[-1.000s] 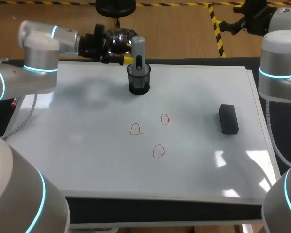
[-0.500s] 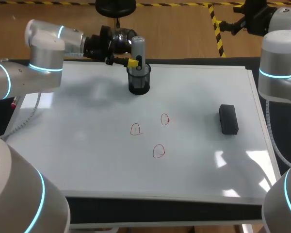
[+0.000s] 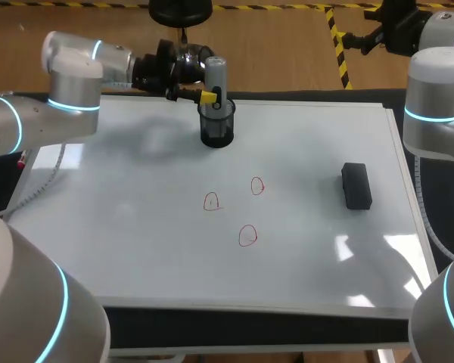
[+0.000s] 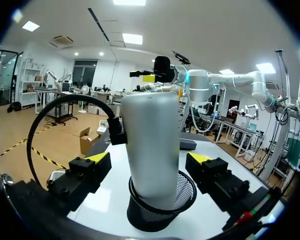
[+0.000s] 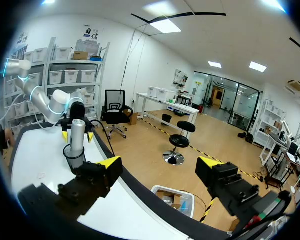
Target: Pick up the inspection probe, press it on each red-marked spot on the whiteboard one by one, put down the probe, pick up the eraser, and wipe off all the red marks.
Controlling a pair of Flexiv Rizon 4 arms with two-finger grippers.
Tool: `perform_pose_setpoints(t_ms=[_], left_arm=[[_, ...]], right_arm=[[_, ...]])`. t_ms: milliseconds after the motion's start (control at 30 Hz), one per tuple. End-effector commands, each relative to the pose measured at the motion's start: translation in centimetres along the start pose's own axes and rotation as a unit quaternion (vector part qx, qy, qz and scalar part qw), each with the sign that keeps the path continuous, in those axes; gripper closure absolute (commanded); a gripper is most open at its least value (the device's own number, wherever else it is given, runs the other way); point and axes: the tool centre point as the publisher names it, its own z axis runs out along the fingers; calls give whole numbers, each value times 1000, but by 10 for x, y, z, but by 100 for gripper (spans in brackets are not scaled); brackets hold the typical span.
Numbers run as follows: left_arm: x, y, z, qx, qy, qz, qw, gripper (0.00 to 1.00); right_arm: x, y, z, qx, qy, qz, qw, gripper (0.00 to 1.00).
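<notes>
The probe's bottom end has to stay free to press the red marks, so the robot's left gripper will next take hold of the probe by its cylindrical body (image 3: 217, 81) (image 4: 154, 152).
The grey cylindrical probe (image 3: 215, 78) stands upright in a black mesh cup (image 3: 217, 127) at the back of the whiteboard (image 3: 136, 227). My left gripper (image 3: 206, 96) is open around the probe. In the left wrist view the probe (image 4: 152, 145) rises between the yellow-tipped fingers (image 4: 97, 159) with a gap on each side. Three red marks (image 3: 247, 235) sit mid-board. The black eraser (image 3: 356, 185) lies to the right. My right gripper (image 5: 160, 162) is open and empty, held high beyond the board's back right corner; from there the probe (image 5: 77, 131) shows far off.
A black cable (image 4: 45, 125) loops from the probe's side past the left finger. The mesh cup (image 4: 160, 207) rings the probe's base. The right arm's body (image 3: 437, 98) stands over the board's right edge.
My left gripper has moved right along the back edge until its fingers flank the probe; over the last half second it has barely shifted. The right arm has stayed still.
</notes>
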Motion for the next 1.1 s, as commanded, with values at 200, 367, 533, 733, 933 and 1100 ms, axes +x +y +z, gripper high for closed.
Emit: perform_pose_setpoints(t_ms=[200,367,533,733,933,1100], left_arm=[[-16,5,1,7,8,-1,1000,0],[-18,5,4,9,11,-1,1000,0],[-19,1,7,9,15,1,1000,0],[-20,2,13,5,22,2,1000,0],[-17,0,17,2,27,2,1000,0],[-14,-1,21,-1,29,2,1000,0]], right_arm=[[0,0,0,0,0,0,1000,0],[0,0,0,0,0,0,1000,0],[0,0,0,0,0,0,1000,0],[0,0,0,0,0,0,1000,0],[0,0,0,0,0,0,1000,0],[0,0,0,0,0,0,1000,0]])
